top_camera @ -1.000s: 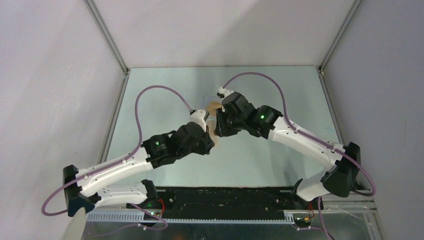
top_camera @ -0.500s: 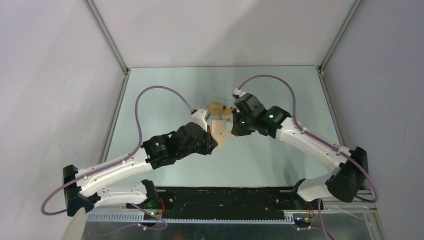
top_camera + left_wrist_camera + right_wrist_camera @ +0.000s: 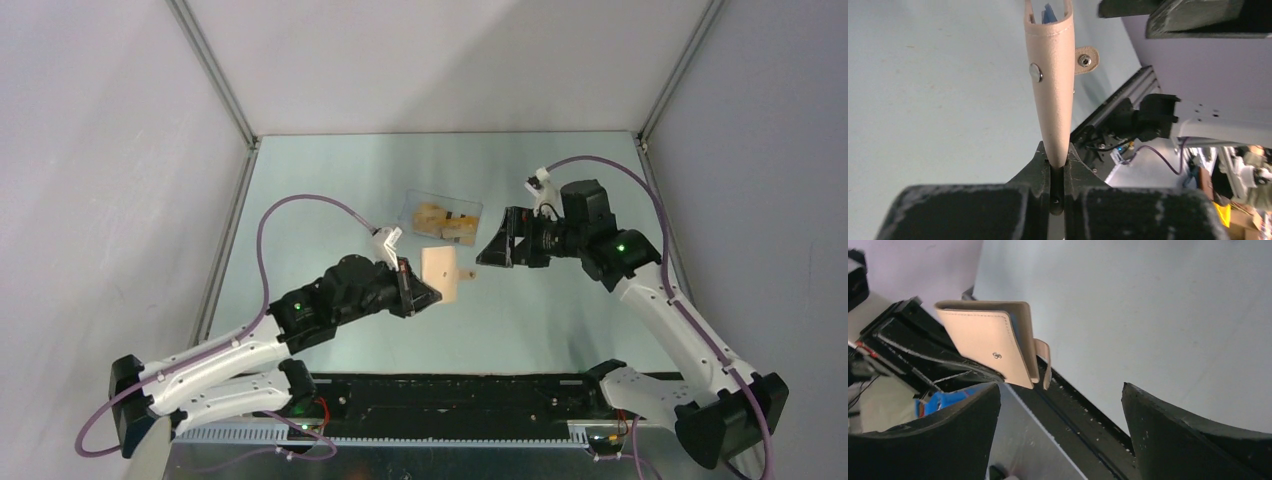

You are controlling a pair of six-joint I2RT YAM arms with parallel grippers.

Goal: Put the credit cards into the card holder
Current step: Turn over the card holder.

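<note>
My right gripper grabs the card holder by its snap tab (image 3: pixel 468 274) (image 3: pixel 1046 356) next, so the inside of the card holder stays free for the credit cards.
The tan card holder (image 3: pixel 441 272) hangs above the table's middle, folded almost closed, a blue inner panel (image 3: pixel 1048 12) showing at its far end. My left gripper (image 3: pixel 414 291) is shut on its near edge (image 3: pixel 1057 150). The snap tab (image 3: pixel 1085 59) sticks out to one side. Orange-yellow credit cards (image 3: pixel 433 214) lie in the clear plastic tray (image 3: pixel 470 207) just behind the holder. My right gripper (image 3: pixel 494 250) stands wide open to the holder's right, apart from it and with nothing between its fingers (image 3: pixel 1193 440). From the right wrist, the card holder (image 3: pixel 985 337) shows beyond the fingers.
The arms' black base rail (image 3: pixel 450 395) runs along the near edge. Metal frame posts (image 3: pixel 215 85) rise at the back corners. Purple cables (image 3: pixel 300 205) loop over both arms.
My right gripper has pulled away to the right from the card holder and opened wide. The left arm has drawn the held card holder slightly nearer; the tray now shows uncovered.
</note>
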